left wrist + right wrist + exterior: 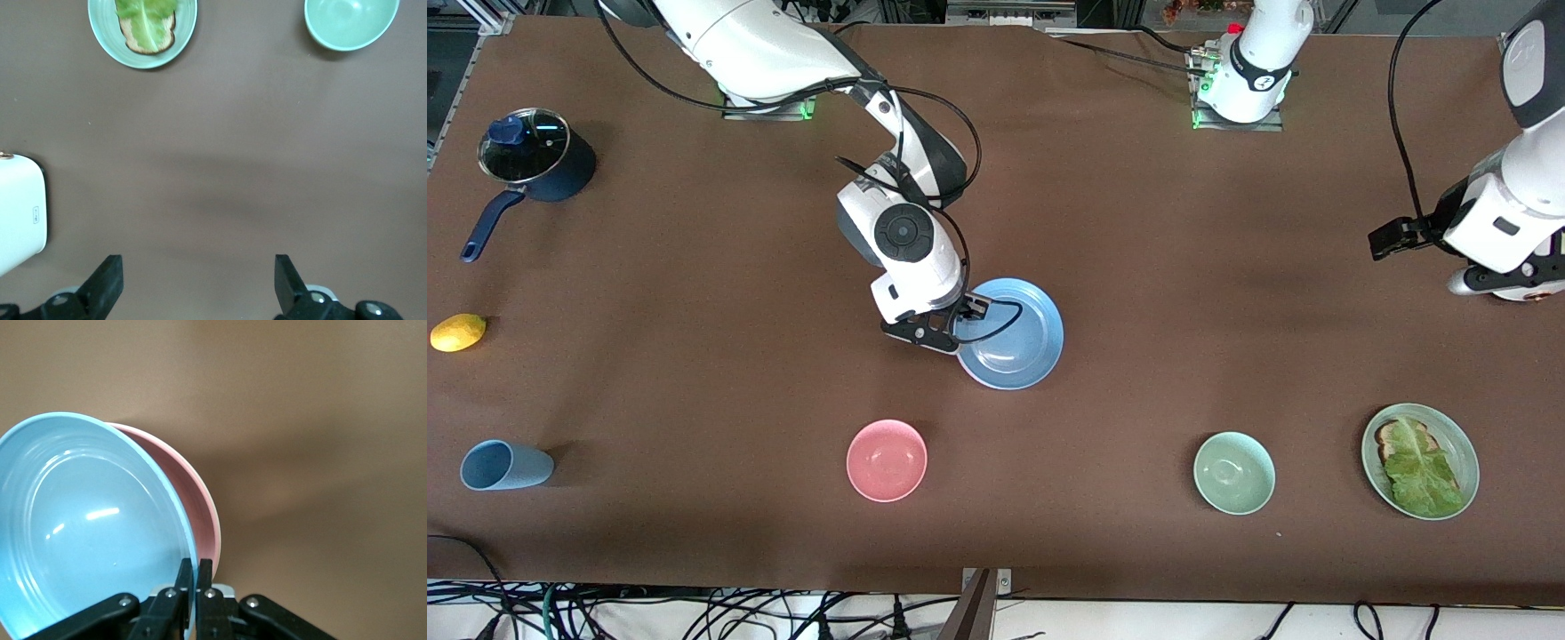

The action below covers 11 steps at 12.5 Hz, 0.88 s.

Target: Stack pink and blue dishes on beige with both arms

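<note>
The blue plate is over the pink plate, so it is time for my right gripper to let go of it now.
My right gripper is shut on the rim of the blue plate, which sits tilted near the table's middle. In the right wrist view a crescent of a pink bowl shows close under the blue plate. The front view shows the blue plate there, and the pink bowl is in plain view. The left arm waits at its own end of the table. Its gripper is open over bare tabletop, with nothing between its fingers.
Along the edge nearest the front camera stand a light blue cup, a pink bowl, a green bowl and a green plate with bread and lettuce. A lidded pot and a lemon lie toward the right arm's end. A white appliance stands by the left gripper.
</note>
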Motion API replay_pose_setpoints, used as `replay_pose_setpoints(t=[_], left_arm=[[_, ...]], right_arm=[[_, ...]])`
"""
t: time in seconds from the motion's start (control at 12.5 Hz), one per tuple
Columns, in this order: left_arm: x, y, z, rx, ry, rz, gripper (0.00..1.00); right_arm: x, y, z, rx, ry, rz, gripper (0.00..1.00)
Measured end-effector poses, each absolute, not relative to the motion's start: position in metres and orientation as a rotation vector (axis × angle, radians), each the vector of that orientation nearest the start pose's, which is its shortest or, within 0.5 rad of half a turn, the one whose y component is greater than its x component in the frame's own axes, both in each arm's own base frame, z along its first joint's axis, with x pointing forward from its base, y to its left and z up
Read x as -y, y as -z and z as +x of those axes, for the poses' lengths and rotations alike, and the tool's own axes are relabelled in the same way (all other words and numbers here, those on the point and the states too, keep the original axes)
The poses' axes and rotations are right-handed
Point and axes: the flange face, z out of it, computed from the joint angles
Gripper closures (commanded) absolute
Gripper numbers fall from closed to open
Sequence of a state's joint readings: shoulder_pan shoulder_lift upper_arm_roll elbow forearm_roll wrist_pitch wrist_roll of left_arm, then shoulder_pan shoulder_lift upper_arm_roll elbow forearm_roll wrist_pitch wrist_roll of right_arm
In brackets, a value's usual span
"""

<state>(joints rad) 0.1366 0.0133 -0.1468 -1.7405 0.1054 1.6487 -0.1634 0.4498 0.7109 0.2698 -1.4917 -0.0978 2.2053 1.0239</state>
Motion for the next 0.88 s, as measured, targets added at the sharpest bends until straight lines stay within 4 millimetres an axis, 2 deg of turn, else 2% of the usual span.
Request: replay_pose_setpoints(t=[0.16, 0.24, 0.32, 0.48, 0.56, 0.72, 0.88], left_arm=[[0.005, -0.569, 0.547, 0.202, -0.075, -3.043, 0.0], [0.006, -0.575, 0.545, 0.214, -0.061, -3.068, 0.0], [-0.001, -0.578, 0.545, 0.239, -0.048, -3.092, 0.0], [-0.014, -0.584, 0.547, 0.177, -0.021, -3.111, 0.0], [-0.016, -0.585, 0.547, 0.087, -0.018, -3.116, 0.0], [-0.015, -0.585, 0.547, -0.069, -0.021, -3.117, 0.0], [-0.014, -0.585, 0.547, -0.13, -0.024, -3.115, 0.0]], right_arm=[[-0.444, -0.264, 0.563, -0.477, -0.085, -3.021, 0.78], [-0.444, -0.263, 0.563, -0.478, -0.086, -3.022, 0.64], [-0.443, -0.262, 0.563, -0.481, -0.086, -3.023, 0.47], [-0.438, -0.262, 0.568, -0.496, -0.08, -3.022, 0.29], [-0.435, -0.262, 0.57, -0.502, -0.078, -3.021, 0.08], [-0.435, -0.263, 0.571, -0.505, -0.074, -3.018, 0.01], [-0.429, -0.271, 0.579, -0.513, -0.046, -3.009, 0.0]])
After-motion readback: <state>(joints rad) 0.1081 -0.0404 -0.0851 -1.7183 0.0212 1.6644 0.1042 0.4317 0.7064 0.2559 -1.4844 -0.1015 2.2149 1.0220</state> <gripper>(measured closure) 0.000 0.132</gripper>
